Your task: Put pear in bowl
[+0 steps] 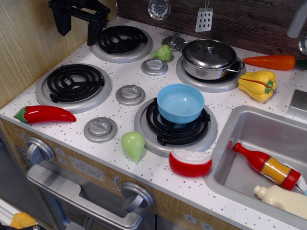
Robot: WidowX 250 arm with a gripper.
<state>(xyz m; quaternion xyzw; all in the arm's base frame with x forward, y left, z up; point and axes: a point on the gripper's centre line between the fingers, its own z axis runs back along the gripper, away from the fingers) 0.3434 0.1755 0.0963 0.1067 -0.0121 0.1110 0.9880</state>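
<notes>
The pear needs to go in the light-blue bowl [180, 102], so my gripper should next pick up the pear by its rounded body [132, 143].
The pale-green pear [133, 145] lies on the speckled counter near the front edge, pointed end down, just left of the front right burner. The light-blue bowl [180, 102] stands empty on that burner [175, 127], right of and behind the pear. My black gripper [76, 26] hangs at the top left above the back left burner, far from both. Its fingers [92, 32] stand apart with nothing between them.
A steel lidded pot [209, 57] sits on the back right burner, a small light-green vegetable [163, 52] left of it. A red white-topped dish [190, 163] lies right of the pear. A red chili [44, 114], yellow pepper [258, 84], carrot [270, 62], and sink [249, 143] with bottles surround.
</notes>
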